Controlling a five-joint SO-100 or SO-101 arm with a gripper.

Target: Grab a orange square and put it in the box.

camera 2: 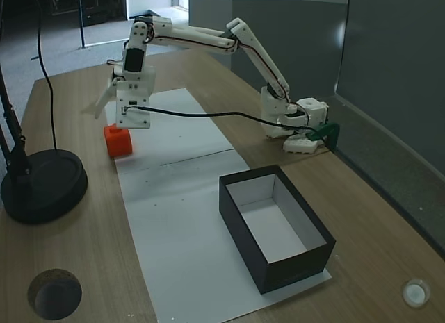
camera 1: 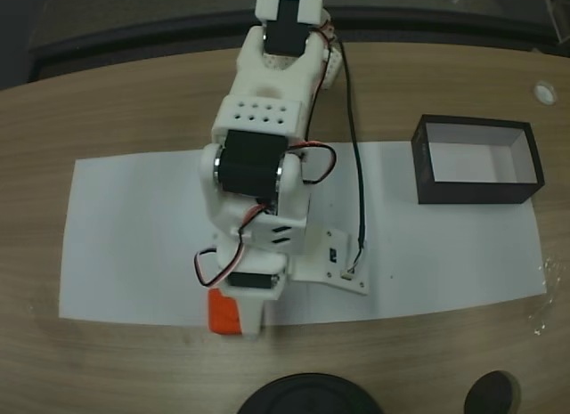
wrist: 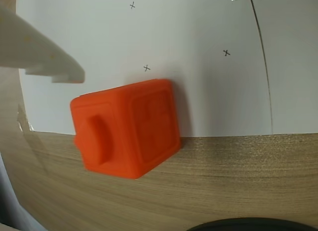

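Note:
The orange square has to go in the box, so the robot's gripper will next grab the square by its opposite sides.
The orange square (wrist: 126,126) lies on its side, its stud toward the left of the wrist view, straddling the edge of the white paper and the wood. It is at the near paper edge in a fixed view (camera 1: 223,314) and left of the paper in the other (camera 2: 118,141). My gripper (camera 2: 113,117) hovers just above it, open, one white finger (wrist: 47,57) splayed out at the upper left of the wrist view; nothing is held. The arm partly covers the block from above (camera 1: 248,309). The box (camera 1: 476,193) (camera 2: 243,238), black-walled and white inside, stands empty far from the block.
A white paper sheet (camera 1: 134,245) covers the table's middle. A black round stand base (camera 2: 42,184) (camera 1: 307,398) sits close to the block, and a small round hole goes through the table near its edge. A black cable (camera 1: 354,147) runs along the arm.

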